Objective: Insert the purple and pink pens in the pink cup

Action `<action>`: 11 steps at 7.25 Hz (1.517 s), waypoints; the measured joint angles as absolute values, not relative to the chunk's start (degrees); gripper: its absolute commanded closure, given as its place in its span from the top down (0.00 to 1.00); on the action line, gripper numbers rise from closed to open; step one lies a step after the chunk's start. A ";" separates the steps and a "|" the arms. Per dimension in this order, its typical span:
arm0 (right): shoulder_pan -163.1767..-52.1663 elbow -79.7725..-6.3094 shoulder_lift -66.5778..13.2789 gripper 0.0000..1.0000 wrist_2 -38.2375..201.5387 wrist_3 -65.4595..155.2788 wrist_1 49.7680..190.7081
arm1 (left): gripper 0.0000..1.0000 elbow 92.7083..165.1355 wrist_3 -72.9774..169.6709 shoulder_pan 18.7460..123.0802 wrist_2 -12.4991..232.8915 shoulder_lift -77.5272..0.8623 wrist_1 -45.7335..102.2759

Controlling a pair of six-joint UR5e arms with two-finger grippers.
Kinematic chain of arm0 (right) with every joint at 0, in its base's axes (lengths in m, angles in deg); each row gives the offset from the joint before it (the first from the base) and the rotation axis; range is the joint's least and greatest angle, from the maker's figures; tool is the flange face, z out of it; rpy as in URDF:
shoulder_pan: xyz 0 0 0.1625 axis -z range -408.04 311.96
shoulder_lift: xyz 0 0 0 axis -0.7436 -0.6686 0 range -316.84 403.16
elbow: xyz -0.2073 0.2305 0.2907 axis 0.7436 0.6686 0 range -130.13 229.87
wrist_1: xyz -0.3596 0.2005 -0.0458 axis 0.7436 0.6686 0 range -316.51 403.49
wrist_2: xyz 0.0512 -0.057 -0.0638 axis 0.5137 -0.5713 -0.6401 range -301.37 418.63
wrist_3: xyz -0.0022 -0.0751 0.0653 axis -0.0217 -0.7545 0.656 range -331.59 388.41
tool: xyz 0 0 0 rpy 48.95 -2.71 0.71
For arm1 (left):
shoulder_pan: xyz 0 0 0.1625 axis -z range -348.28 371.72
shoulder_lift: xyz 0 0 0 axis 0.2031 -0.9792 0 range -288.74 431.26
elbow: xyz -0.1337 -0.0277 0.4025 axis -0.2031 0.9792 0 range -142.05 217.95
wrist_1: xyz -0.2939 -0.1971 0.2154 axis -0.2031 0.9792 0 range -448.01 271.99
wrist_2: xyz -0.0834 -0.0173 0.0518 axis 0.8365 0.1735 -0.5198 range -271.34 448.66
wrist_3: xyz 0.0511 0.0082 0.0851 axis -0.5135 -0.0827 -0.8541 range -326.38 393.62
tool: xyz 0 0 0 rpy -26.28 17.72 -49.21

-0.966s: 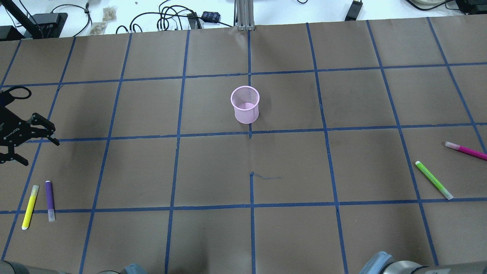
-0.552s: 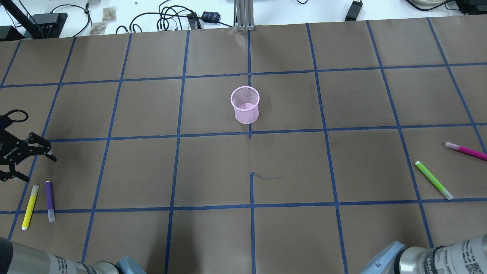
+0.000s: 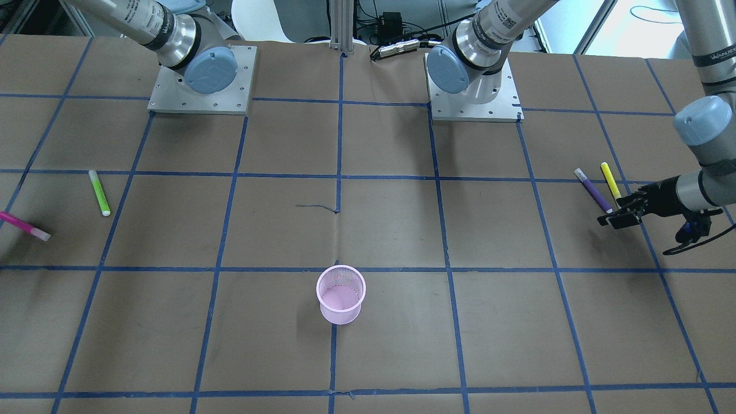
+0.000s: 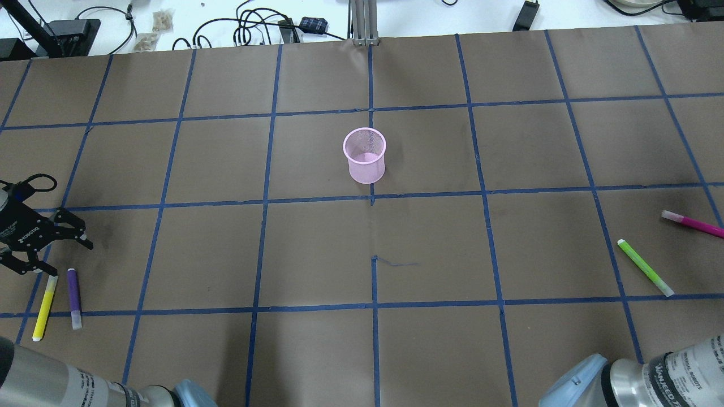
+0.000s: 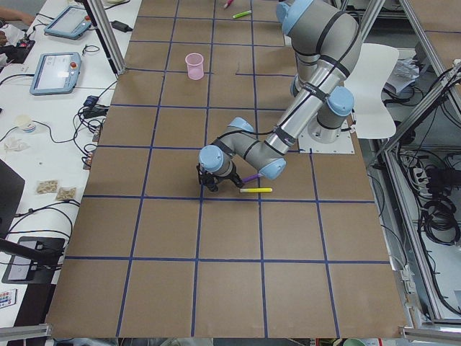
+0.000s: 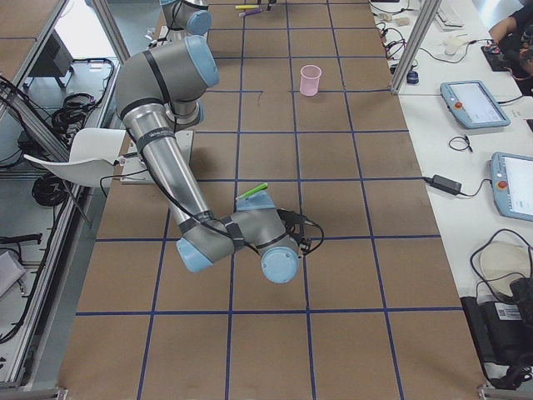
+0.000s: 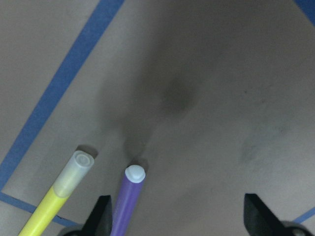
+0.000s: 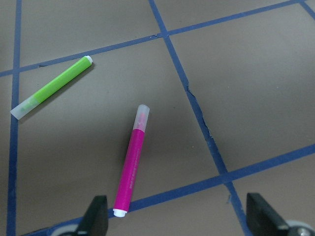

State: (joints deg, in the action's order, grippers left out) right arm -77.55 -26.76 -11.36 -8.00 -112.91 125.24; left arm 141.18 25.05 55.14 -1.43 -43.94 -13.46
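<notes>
My right gripper should next take hold of the pink pen by its magenta body [image 3: 15,221], so that the pink pen's clear end with the cap [image 3: 42,234] stays free to go into the pink cup.
The pink mesh cup [image 4: 365,155] stands upright and empty at the table's middle, also in the front view [image 3: 341,294]. The purple pen [image 4: 73,297] lies at the near left beside a yellow pen [image 4: 44,307]. My left gripper [image 4: 63,257] is open and empty, just beyond the pens' far ends. In the left wrist view the purple pen [image 7: 129,196] lies by one fingertip [image 7: 101,216]. The pink pen [image 4: 693,223] lies at the far right. In the right wrist view my right gripper [image 8: 179,219] is open above the pink pen [image 8: 131,167].
A green pen [image 4: 645,267] lies near the pink pen, also in the right wrist view [image 8: 51,87]. The table is brown paper with a blue tape grid. Cables and boxes lie beyond the far edge. The arm bases [image 3: 201,86] stand on the robot's side.
My left gripper has moved toward the near edge, closer to the purple and yellow pens, still open. More of both arms shows at the overhead view's bottom edge.
</notes>
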 measured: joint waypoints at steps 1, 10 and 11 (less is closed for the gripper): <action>-77.51 -27.86 -9.73 0.99 -7.72 -114.01 125.33 | 0.86 141.13 24.57 55.14 -1.52 -44.43 -13.75; -77.40 -33.78 -6.14 0.80 -9.72 -122.39 126.27 | 0.63 142.02 22.61 54.13 -3.84 -45.18 -13.08; -77.40 -33.78 -6.00 0.57 -9.80 -122.39 126.28 | 0.55 141.99 22.49 54.14 -3.81 -45.30 -13.09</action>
State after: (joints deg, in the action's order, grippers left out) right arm -77.40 -33.78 -6.00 -9.80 -122.39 126.28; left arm 141.99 22.49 54.14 -3.81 -45.30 -13.09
